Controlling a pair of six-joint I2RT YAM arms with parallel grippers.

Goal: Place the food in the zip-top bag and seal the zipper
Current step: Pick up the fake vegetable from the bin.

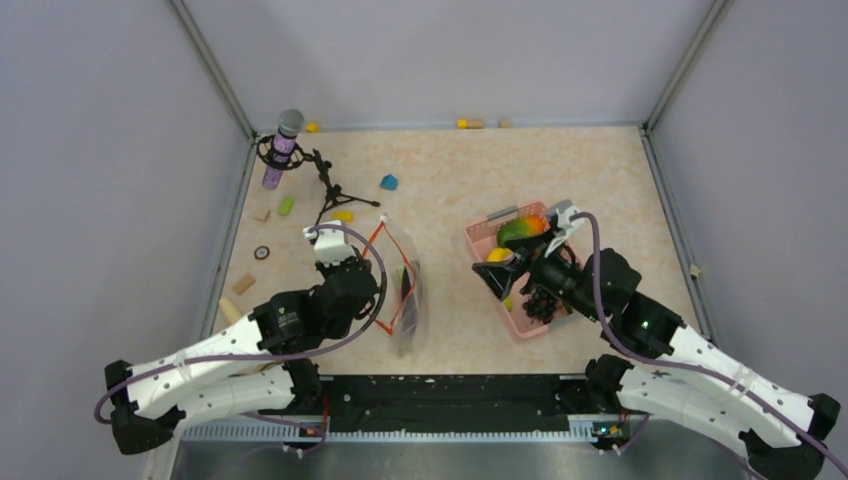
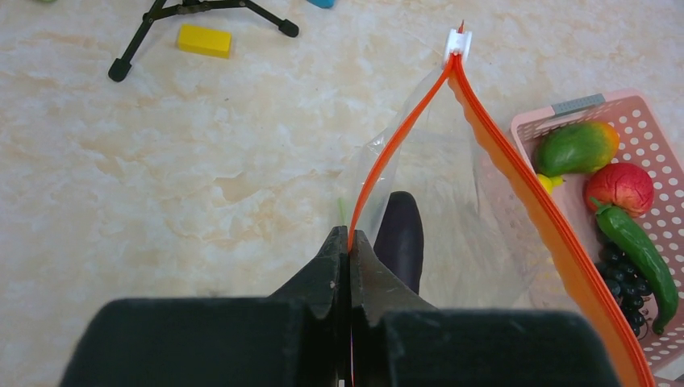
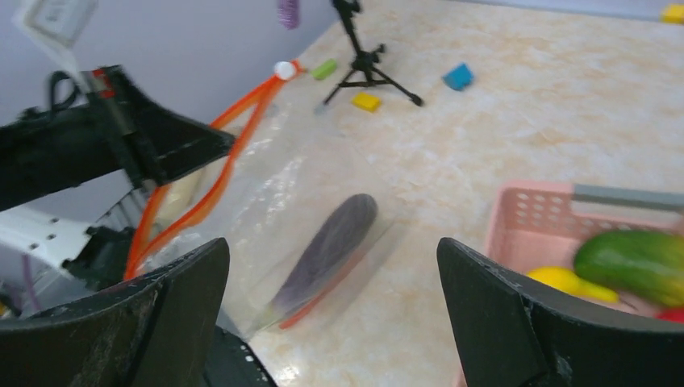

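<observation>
I should grab the long green vegetable (image 2: 641, 254) across its middle with my right gripper. Its stemless end then stays free to go into the zip-top bag's opening.
The clear zip-top bag (image 1: 408, 300) lies between the arms with its mouth held open. My left gripper (image 2: 351, 238) is shut on one side of the orange-red zipper (image 2: 403, 137); the white slider (image 2: 458, 44) sits at the far end. A purple eggplant (image 2: 401, 238) lies inside the bag and also shows in the right wrist view (image 3: 331, 242). My right gripper (image 1: 500, 270) is open and empty, at the left edge of the pink basket (image 1: 520, 328). In the basket are a green-orange fruit (image 2: 577, 147), a red tomato (image 2: 621, 185), a long green vegetable (image 2: 641, 254) and dark grapes (image 2: 621, 278).
A microphone (image 1: 285, 140) on a black tripod (image 1: 330, 190) stands at the back left. Small blocks lie around it: blue (image 1: 389, 182), yellow (image 1: 343, 215), green (image 1: 287, 205), wooden (image 1: 243, 284). Walls close in the table on three sides.
</observation>
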